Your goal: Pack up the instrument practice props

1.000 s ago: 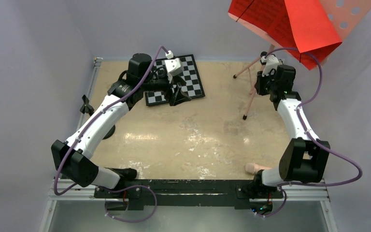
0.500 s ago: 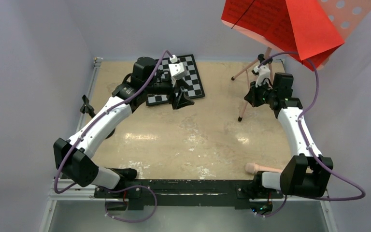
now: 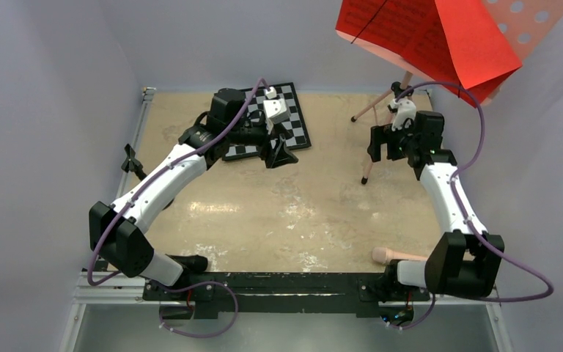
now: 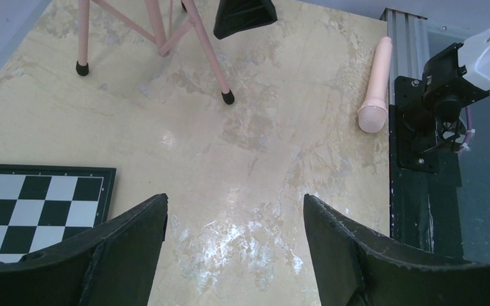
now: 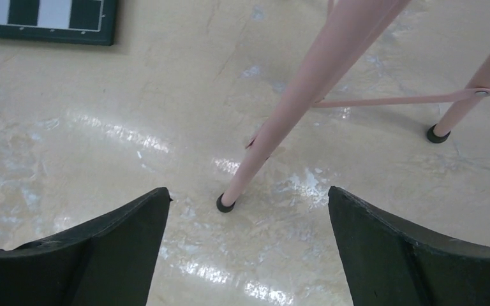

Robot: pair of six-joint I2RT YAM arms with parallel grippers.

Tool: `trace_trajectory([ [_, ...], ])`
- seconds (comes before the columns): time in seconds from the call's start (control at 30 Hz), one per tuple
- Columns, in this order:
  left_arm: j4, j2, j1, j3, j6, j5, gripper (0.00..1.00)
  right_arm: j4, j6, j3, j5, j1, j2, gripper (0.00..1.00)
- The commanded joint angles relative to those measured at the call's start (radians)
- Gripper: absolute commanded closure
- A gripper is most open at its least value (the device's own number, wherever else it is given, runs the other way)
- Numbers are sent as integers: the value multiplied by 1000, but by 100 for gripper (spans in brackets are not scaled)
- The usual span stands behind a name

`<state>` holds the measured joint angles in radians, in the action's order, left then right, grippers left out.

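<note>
I will grab the music stand's near leg (image 3: 368, 168) above its black foot with my right gripper to bring the stand closer upright, and this will leave the desk's red sheets free.
The pink music stand's perforated desk (image 3: 528, 18) carries red printed sheets (image 3: 429, 37) at the top right, above thin tripod legs (image 3: 370, 158). My right gripper (image 3: 376, 143) hangs open beside the near leg. In the right wrist view that leg (image 5: 293, 108) slants down to its black foot (image 5: 224, 204) between the spread fingers of the right gripper (image 5: 248, 189), untouched. A peach microphone (image 3: 392, 255) lies by the right arm's base and shows in the left wrist view (image 4: 376, 83). My left gripper (image 3: 278, 152) is open and empty over bare table (image 4: 235, 199) by the chessboard (image 3: 293, 125).
The black-and-white chessboard (image 4: 32, 204) lies at the back centre. A small black microphone stand (image 3: 130, 159) is at the left table edge beside the left arm. Grey walls close in on three sides, and a black rail (image 3: 286, 282) runs along the near edge.
My right gripper, shut on the stand's leg before, has opened and let it go. The stand had shifted a little left. My left arm has edged right along the chessboard.
</note>
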<state>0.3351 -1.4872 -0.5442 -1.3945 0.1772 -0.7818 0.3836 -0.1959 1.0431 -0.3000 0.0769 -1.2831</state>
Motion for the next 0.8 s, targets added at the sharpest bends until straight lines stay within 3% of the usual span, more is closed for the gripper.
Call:
trace_trajectory([
  [0.0, 24, 24, -5, -25, 26, -21, 18, -58, 96, 96, 109, -2, -104, 1],
  [0.1, 47, 30, -5, -22, 39, -15, 18, -88, 118, 135, 62, -2, -137, 9],
  [0.2, 61, 34, -5, -19, 49, -6, 18, -109, 178, 175, 95, -2, -172, 26],
  [0.43, 63, 38, -5, -13, 50, 3, 18, -106, 187, 201, 132, -2, -216, 40],
  [0.57, 57, 37, -4, -11, 51, 3, 18, -88, 172, 167, 107, -2, -195, 76],
  [0.67, 48, 33, -4, -6, 44, -4, 18, -78, 157, 133, 85, -2, -168, 97],
  [0.77, 41, 28, -5, -2, 39, -19, 18, -66, 117, 106, 50, -2, -137, 100],
])
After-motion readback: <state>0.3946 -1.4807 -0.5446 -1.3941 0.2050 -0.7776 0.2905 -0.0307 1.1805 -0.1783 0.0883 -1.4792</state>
